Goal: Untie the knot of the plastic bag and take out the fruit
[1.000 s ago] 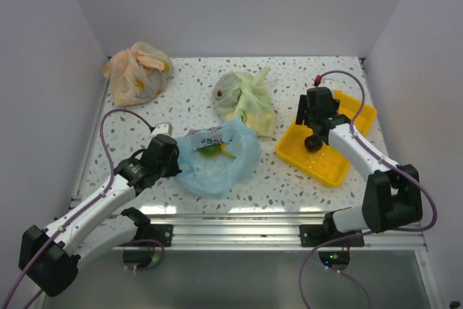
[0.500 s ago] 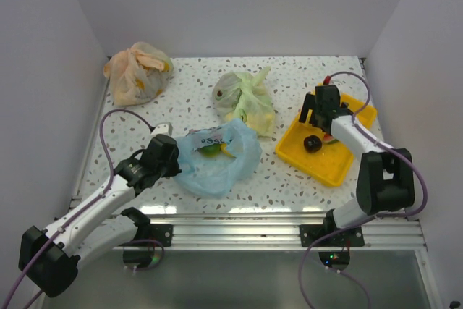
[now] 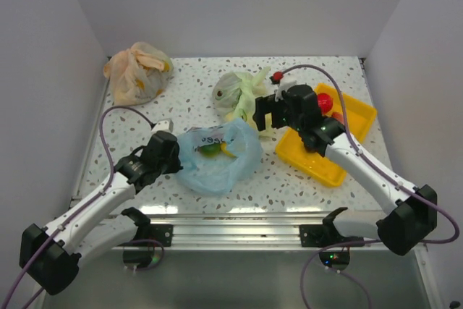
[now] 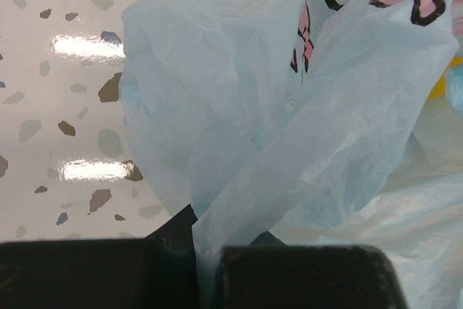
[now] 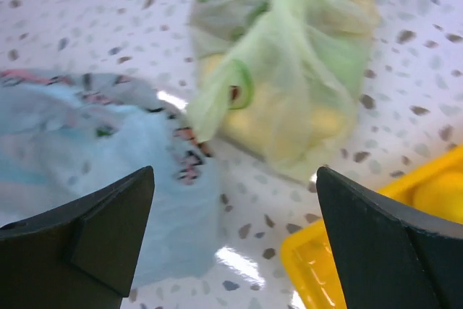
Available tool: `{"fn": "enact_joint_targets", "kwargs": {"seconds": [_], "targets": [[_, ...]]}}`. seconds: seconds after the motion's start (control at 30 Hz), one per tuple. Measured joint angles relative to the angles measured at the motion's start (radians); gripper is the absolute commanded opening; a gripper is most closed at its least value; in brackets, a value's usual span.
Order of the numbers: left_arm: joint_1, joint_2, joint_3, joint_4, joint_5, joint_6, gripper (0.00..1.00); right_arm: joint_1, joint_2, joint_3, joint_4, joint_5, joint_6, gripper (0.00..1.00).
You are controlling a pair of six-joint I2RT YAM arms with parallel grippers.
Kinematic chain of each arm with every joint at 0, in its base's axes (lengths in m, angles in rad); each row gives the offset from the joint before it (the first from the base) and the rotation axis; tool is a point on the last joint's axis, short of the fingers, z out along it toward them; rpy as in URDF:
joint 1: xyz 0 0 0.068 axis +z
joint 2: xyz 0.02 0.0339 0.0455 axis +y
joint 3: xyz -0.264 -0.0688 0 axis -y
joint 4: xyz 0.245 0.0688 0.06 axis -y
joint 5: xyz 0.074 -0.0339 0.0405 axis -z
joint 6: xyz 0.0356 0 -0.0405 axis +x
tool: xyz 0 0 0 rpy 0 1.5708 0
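Note:
The green fruit should be grabbed next by its rounded sides with my right gripper to take it out. The yellow fruit beside it stays free to be taken out separately.
The light blue plastic bag lies crumpled at the table's front centre. A green fruit and a yellow one show inside it. No knot shows in the blue bag. My left gripper is at the bag's left edge. In the left wrist view this gripper is shut on a fold of the blue plastic. My right gripper hangs open and empty between the bags and the yellow tray. In the right wrist view the gripper is above the blue bag and bare table.
A tied pale green bag sits just behind the blue one. An orange bag lies at the back left. A red apple rests in the tray; a yellow fruit shows in the tray. White walls enclose three sides.
My right gripper opened over the tray, left a dark fruit there, then swung left toward the bags. The left gripper has kept its hold on the blue bag.

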Motion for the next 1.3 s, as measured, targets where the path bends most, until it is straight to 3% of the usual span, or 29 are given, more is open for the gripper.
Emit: {"fn": "enact_joint_targets", "kwargs": {"seconds": [0.23,0.47,0.83,1.3], "targets": [[0.000,0.019,0.050,0.004,0.003,-0.002,0.00,0.262,0.014,0.038,0.042,-0.118,-0.032,0.88],[0.000,0.031,0.067,0.013,0.014,-0.008,0.00,0.399,0.171,0.072,0.103,-0.165,-0.011,0.84],[0.000,0.034,0.068,0.027,0.034,-0.010,0.00,0.414,0.438,0.072,0.187,-0.113,0.074,0.84],[0.000,0.012,0.031,0.060,0.074,-0.001,0.00,0.414,0.633,0.153,0.289,0.037,0.072,0.86]]}}
